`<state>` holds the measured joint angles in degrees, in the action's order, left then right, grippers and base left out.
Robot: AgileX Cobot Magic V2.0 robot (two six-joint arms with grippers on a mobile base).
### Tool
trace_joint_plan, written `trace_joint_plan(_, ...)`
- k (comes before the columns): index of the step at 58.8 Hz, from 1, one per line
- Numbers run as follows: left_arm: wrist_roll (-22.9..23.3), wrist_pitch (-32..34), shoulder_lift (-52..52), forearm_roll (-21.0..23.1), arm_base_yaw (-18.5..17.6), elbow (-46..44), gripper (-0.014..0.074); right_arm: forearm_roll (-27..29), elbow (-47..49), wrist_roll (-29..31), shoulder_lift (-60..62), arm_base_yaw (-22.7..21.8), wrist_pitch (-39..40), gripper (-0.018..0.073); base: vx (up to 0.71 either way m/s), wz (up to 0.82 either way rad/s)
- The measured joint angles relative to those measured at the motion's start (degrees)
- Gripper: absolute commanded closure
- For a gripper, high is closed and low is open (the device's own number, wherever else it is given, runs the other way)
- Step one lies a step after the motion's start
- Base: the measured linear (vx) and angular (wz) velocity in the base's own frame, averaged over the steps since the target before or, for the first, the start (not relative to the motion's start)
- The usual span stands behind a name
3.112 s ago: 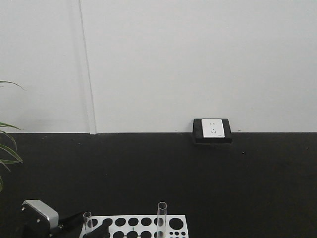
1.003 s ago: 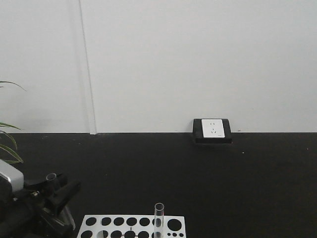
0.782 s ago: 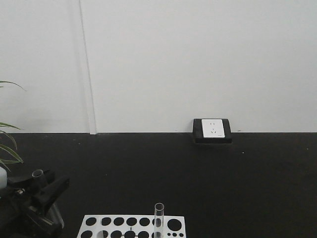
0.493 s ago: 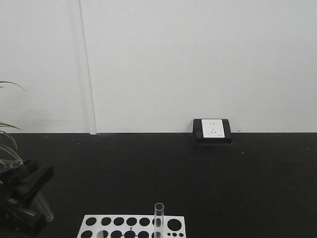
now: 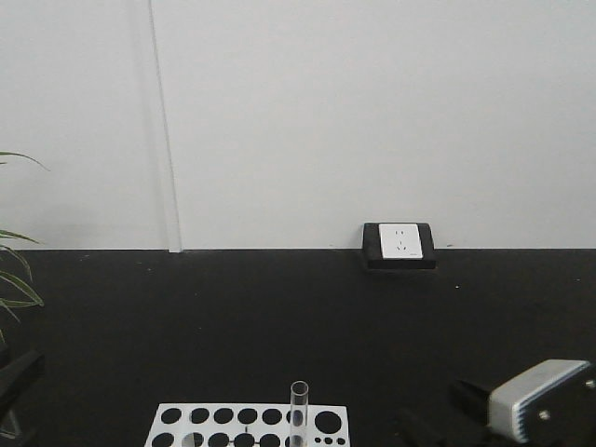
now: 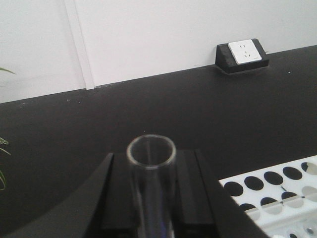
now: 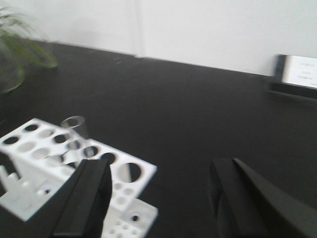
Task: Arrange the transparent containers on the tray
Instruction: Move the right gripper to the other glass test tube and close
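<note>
My right gripper should pick up the test tube in the white rack (image 5: pixel 223 421) next, to arrange the containers on the tray. It should grab the tube by its upper body (image 5: pixel 299 399).
A wide clear test tube (image 6: pixel 151 203) stands upright between the black fingers of my left gripper (image 6: pixel 151 171), which is shut on it. Its open rim faces the left wrist camera. In the front view only a dark edge of that gripper (image 5: pixel 17 374) shows at the far left. A test tube (image 5: pixel 299 410) of about the same width stands in the white rack (image 5: pixel 223 421); the right wrist view shows this tube (image 7: pixel 75 130) too. My right gripper (image 7: pixel 158 198) hangs open and empty over the black table, just right of the rack (image 7: pixel 34 163). The tray is out of view.
A black-framed wall socket (image 5: pixel 399 244) sits at the back edge of the black table (image 5: pixel 307 317). Green plant leaves (image 5: pixel 14 284) reach in from the left, by the white wall. The silver body of the right arm (image 5: pixel 540 405) is at the lower right.
My left gripper lifted a tube out of the rack, then carried it left, almost out of the front view. The right arm has come in at the lower right.
</note>
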<state>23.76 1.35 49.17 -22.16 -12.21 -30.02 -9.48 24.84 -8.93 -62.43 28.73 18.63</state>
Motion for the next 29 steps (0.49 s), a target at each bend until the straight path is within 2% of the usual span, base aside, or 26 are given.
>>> trace_joint_plan(16,0.04,0.16,-0.12,0.04,0.0,0.0,0.0486,-5.3,0.0,-0.48,-18.34,6.08,19.77,0.0068,0.0,0.0)
trace_joint_plan(29,0.04,0.23,-0.12,0.04,0.0,0.0,0.0486,-5.48,2.71,-0.6,-26.15,7.27,23.33,0.0043,0.0,0.0)
